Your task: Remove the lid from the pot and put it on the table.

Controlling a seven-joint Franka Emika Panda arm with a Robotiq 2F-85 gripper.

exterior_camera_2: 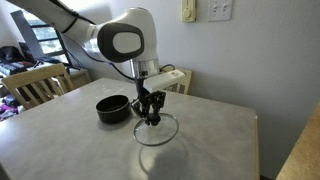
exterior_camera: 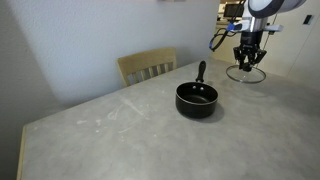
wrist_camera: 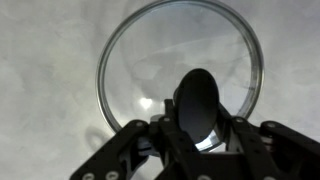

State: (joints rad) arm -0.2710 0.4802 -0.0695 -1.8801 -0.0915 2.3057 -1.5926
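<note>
The lid should stay in my gripper from here until I have lowered it about 7 cm and it rests flat. It's too early to let go, as the metal rim (exterior_camera: 245,81) (wrist_camera: 101,85) beneath my fingers hovers above the grey tabletop.
The clear-glass lid (wrist_camera: 150,60) hangs above the grey stone-look table (exterior_camera: 110,135), off the pot. It shows in both exterior views (exterior_camera: 252,76) (exterior_camera_2: 162,136). My gripper (wrist_camera: 200,128) stands straight over it, fingers closed against the dark centre knob (wrist_camera: 198,95); it shows in both exterior views (exterior_camera: 246,62) (exterior_camera_2: 150,117). The small black pot (exterior_camera: 196,99) stands uncovered and empty, its long handle pointing past the wooden chair. It is about a pot's width from the lid (exterior_camera_2: 112,108).
A pale wooden chair (exterior_camera: 147,66) stands at the table's edge behind the pot; it also shows in an exterior view (exterior_camera_2: 35,85). The table edge (exterior_camera_2: 245,115) runs close beyond the lid. A wall with a light-switch plate (exterior_camera_2: 205,12) is behind.
</note>
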